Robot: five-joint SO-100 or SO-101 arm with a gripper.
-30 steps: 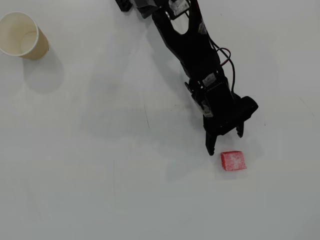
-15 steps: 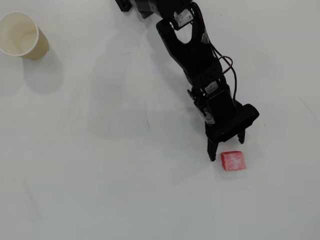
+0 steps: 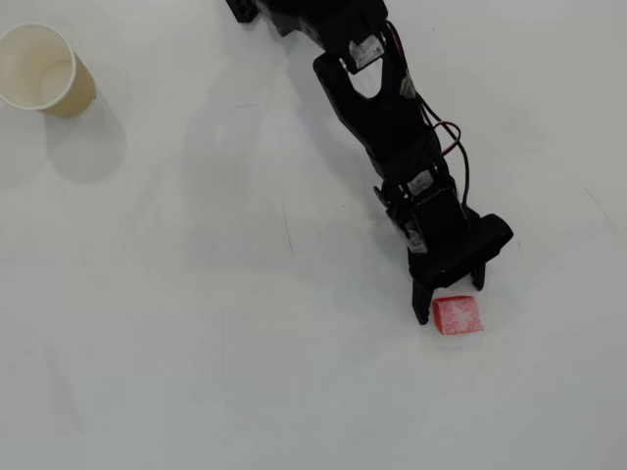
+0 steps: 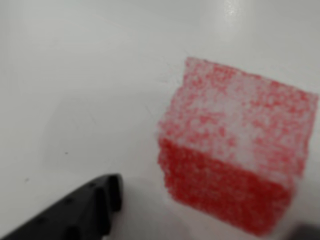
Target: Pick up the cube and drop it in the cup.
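Observation:
My gripper is going to grab the red cube by its opposite sides next, to drop it in the beige paper cup.
The cube is a small red block with a whitish speckled top, lying on the white table at the lower right of the overhead view. My black gripper is open and low over the table. Its left finger reaches down beside the cube's left side, and its shorter right finger ends just above the cube's top right corner. In the wrist view the cube fills the right half, with one dark finger at the bottom left, apart from it. The beige paper cup stands upright and empty at the far top left.
The black arm with red and black wires runs from the top edge down to the gripper. The white table carries only the cup and the cube.

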